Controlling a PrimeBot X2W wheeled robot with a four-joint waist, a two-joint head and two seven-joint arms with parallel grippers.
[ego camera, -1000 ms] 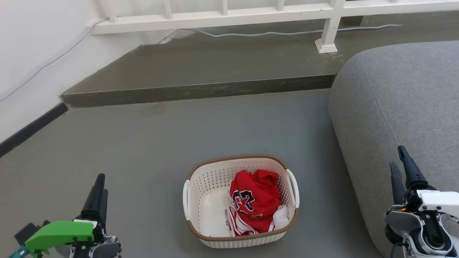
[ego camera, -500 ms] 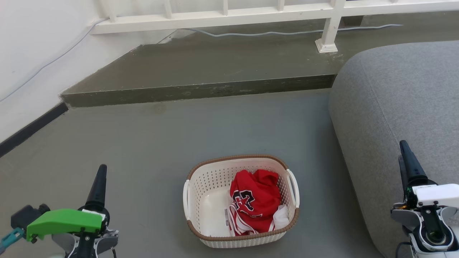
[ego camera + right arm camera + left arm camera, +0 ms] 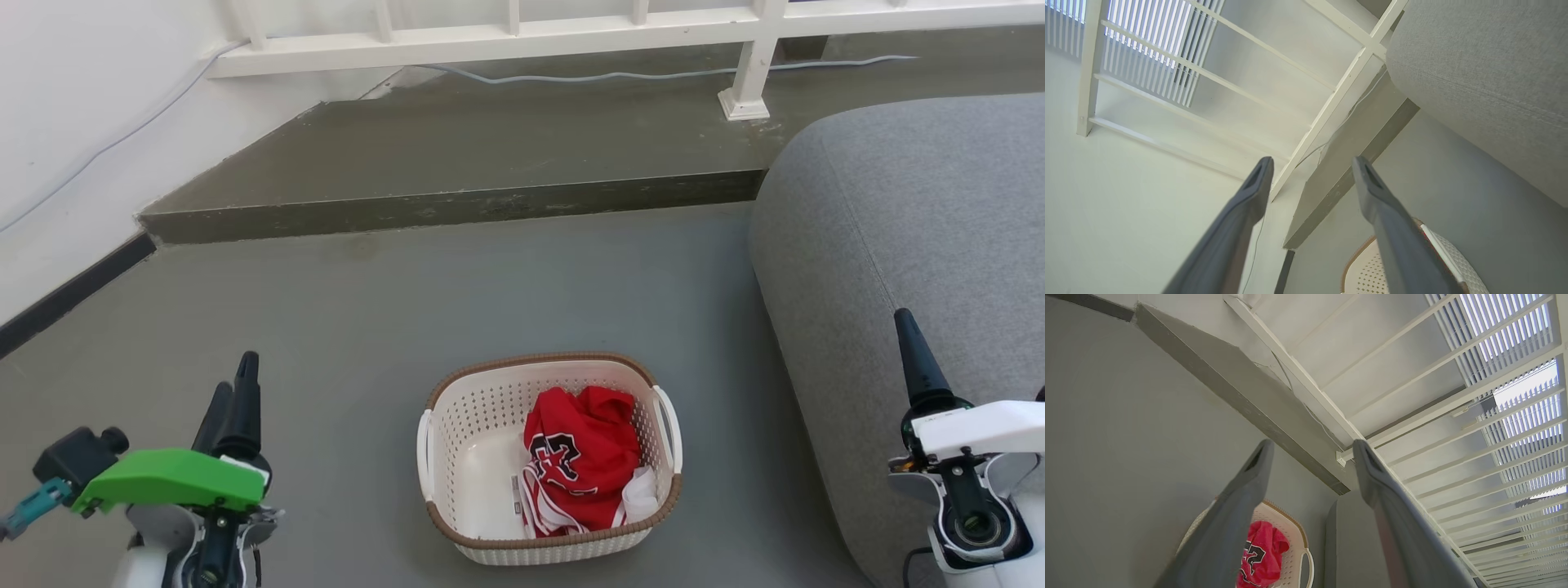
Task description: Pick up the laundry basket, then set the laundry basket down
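Observation:
The basket's perforated body is wider than my fingers can span, so my left gripper will next grab the basket by its slim white loop handle to pick it up.
The laundry basket stands on the grey floor, cream-white and perforated with a brown rim and white side handles. A crumpled red jersey lies in its right half. My left gripper hovers to the basket's left, well apart from it, fingers pointing up the view. In the left wrist view the left gripper is open and empty, the basket low between its fingers. My right gripper hangs over the sofa's edge, right of the basket. In the right wrist view it is open, with the basket at the bottom.
A grey sofa fills the right side, close to the basket. A raised concrete step runs across behind, with a white railing and a cable on it. A white wall bounds the left. Bare floor lies between the step and the basket.
Both grippers have risen in the head view; the left one also shifted slightly right towards the basket. The right gripper turned so one finger hides the other. The basket has stayed put.

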